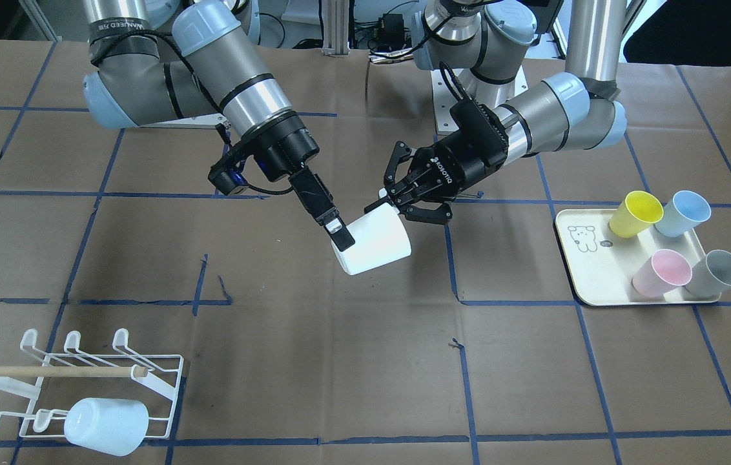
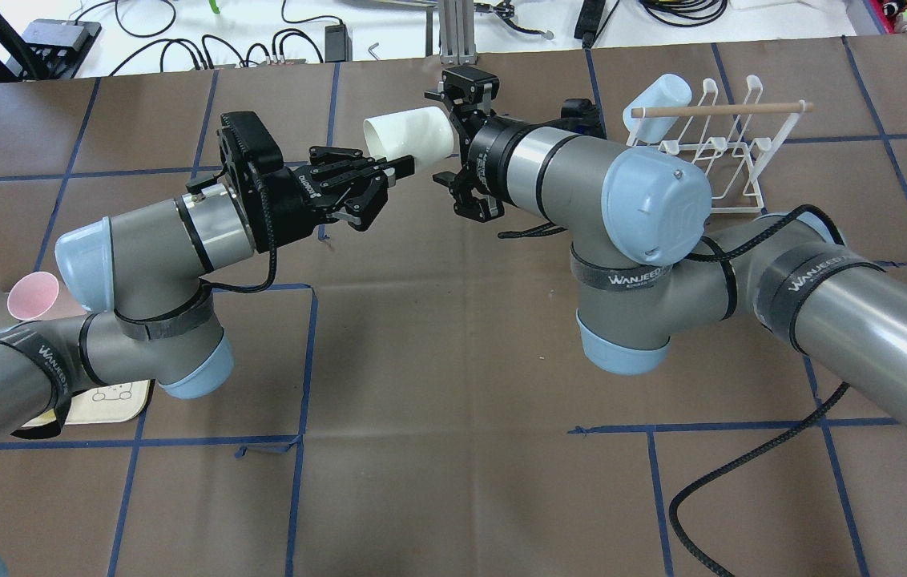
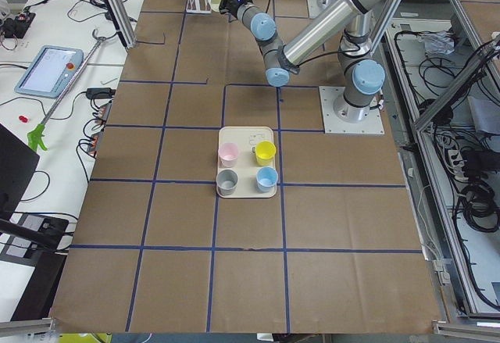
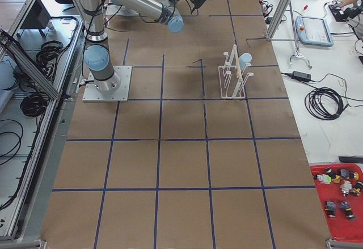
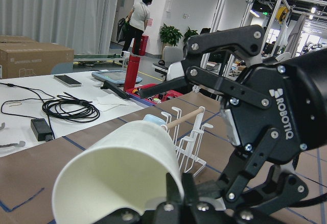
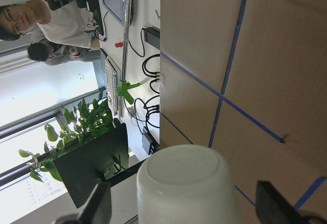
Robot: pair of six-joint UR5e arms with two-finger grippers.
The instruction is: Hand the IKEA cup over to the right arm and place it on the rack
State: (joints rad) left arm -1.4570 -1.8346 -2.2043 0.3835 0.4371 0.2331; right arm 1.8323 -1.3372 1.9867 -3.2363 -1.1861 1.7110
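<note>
Next, my right gripper grabs the white cup's sides near the base, leaving its open rim free to slide onto the rack (image 1: 146, 371).
A white cup (image 1: 375, 242) hangs on its side above the table's middle, between both arms; it also shows in the overhead view (image 2: 409, 135). My left gripper (image 1: 386, 201) is shut on its rim, one finger inside the opening, as the left wrist view (image 5: 122, 178) shows. My right gripper (image 1: 345, 245) is open at the cup's base. In the right wrist view its fingers (image 6: 97, 203) flank the cup (image 6: 184, 183) with gaps on both sides. The white wire rack (image 1: 146, 371) stands by the table edge on my right side.
A pale blue cup (image 1: 106, 423) hangs upside down on a rack prong. A cream tray (image 1: 588, 271) on my left holds yellow (image 1: 637, 213), blue (image 1: 682, 213), pink (image 1: 662, 271) and grey (image 1: 717, 274) cups.
</note>
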